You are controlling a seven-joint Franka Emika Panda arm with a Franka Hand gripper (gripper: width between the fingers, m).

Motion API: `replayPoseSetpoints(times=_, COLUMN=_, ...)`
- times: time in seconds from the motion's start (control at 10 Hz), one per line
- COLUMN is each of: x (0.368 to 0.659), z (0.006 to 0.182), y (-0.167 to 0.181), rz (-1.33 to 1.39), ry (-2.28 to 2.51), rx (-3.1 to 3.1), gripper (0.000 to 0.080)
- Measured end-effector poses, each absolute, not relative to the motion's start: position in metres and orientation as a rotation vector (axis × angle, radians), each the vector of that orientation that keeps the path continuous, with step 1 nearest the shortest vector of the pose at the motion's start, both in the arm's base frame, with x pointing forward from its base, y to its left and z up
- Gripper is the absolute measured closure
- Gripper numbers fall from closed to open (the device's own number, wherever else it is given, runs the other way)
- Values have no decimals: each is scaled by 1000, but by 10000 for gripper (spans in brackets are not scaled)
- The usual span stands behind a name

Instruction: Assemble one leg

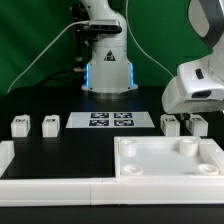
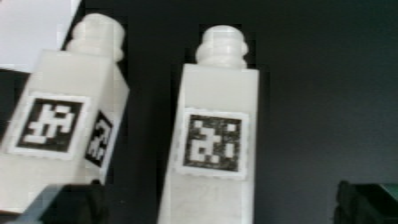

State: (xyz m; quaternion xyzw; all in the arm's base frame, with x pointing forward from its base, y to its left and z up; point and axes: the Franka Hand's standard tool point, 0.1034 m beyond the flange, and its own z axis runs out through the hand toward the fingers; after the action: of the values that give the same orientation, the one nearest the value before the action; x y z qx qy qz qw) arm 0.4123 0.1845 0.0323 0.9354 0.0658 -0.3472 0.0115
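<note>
My gripper needs to grab the leg by its tagged body (image 1: pixel 197 127) (image 2: pixel 210 172) next. The leg's rounded peg end then stays free to fit the tray-like part.
Two white legs lie side by side in the wrist view, each with a black-and-white tag and a rounded peg end. One leg (image 2: pixel 217 120) lies between my two dark fingertips (image 2: pixel 63 205), apart from both. The other leg (image 2: pixel 71 100) lies just outside them. My gripper (image 2: pixel 217 205) is open and holds nothing. In the exterior view the gripper (image 1: pixel 192 118) hangs low over the pair of legs (image 1: pixel 171 125) at that view's right. Two more legs (image 1: pixel 18 125) (image 1: pixel 50 123) stand at its left.
The marker board (image 1: pixel 108 121) lies in the middle of the black table. A large white square tray-like part (image 1: pixel 170 158) with a raised rim sits in front of the right legs. A white L-shaped barrier (image 1: pixel 40 185) runs along the front left. The robot base (image 1: pixel 108 65) stands behind.
</note>
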Motion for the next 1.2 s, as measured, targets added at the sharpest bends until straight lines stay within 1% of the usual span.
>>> replayPoseSetpoints(times=0.1, x=405, z=34, y=183, rz=-1174, ry=211, rx=2869, gripper=151)
replayPoseSetpoints(times=0.3, x=403, z=28, y=183, rz=-1345, ry=213, rx=2779, gripper=151)
replayPoseSetpoints(times=0.4, x=404, z=24, y=183, rz=-1341, ry=213, rx=2784, gripper=151)
replayPoseSetpoints(times=0.6, x=401, z=22, y=182, rz=-1349, ry=212, rx=2778, gripper=151)
replayPoseSetpoints(times=1.0, x=394, z=10, y=182, rz=-1334, ry=208, rx=2789, gripper=151)
replayPoseSetpoints(times=1.2, x=394, z=7, y=182, rz=-1325, ry=207, rx=2795, gripper=151)
